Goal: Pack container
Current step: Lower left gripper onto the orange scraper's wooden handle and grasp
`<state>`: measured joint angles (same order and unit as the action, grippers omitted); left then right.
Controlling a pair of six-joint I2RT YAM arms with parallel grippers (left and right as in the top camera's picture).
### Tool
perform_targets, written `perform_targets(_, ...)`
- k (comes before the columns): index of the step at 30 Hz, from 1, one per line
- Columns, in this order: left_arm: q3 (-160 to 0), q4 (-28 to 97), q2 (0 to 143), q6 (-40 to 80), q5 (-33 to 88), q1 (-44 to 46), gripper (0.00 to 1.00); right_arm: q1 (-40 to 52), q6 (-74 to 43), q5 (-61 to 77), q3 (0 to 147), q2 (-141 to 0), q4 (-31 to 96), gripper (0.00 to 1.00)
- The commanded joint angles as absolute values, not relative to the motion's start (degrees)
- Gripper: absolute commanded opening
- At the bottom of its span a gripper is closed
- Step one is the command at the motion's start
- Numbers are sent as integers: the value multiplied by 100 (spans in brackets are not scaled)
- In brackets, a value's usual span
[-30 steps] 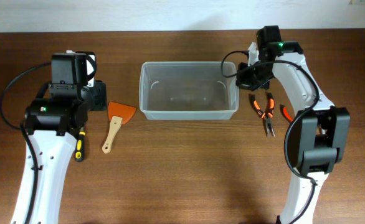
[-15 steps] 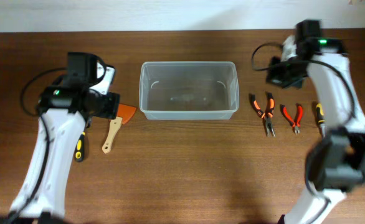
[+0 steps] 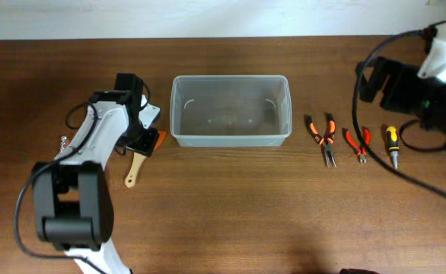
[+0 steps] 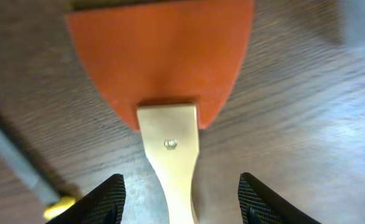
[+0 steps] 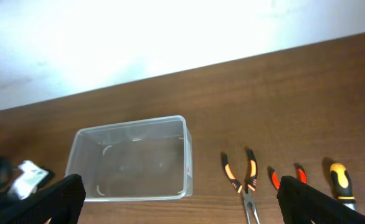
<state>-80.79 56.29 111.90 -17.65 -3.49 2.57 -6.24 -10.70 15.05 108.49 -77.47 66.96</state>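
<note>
The handle [image 3: 137, 161] [image 4: 180, 198] sits between and below my left gripper's fingers, so they would miss it now. My left gripper needs to lower them before it closes on it.
The container [image 3: 230, 139] is a clear rectangular bin standing at the middle back of the table, with nothing in it; its rim [image 5: 129, 127] also shows from the right wrist. Left of it lies a scraper with an orange blade [image 4: 161, 50] and a pale wooden handle [image 3: 134, 169]. My left gripper [image 4: 182, 202] hangs low over that handle, open, one finger on each side and neither touching it. My right gripper [image 5: 185, 202] is open wide and empty, held high, looking down on the container and the tools to its right.
Right of the container lie long-nose pliers [image 3: 326, 137], small orange cutters [image 3: 358, 143] and a yellow-and-black screwdriver [image 3: 391, 144]. A grey screwdriver shaft [image 4: 11, 152] lies just left of the scraper. My right arm [image 3: 406, 87] hangs over the far right edge.
The left gripper has moved right and down over the scraper handle. The right arm has swung from the container's right end out to the far right and risen, and its jaws have opened wide.
</note>
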Motion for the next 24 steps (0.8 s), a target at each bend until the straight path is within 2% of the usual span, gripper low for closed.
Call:
perform_targets(1,-8029,5616,11493,-1911,-427,132,62,-650,-1052,1431,10849,-7710,6757,99)
perform_targets(11,-8029,5339,11804,-1916,-204,47,70,-650,-1055,1433,10842,-7896,6965,99)
perform_targets(24,-8029,4967,11821,-1898,-209,47,66,-650,-1055,1433,10842,-7948,7032,99)
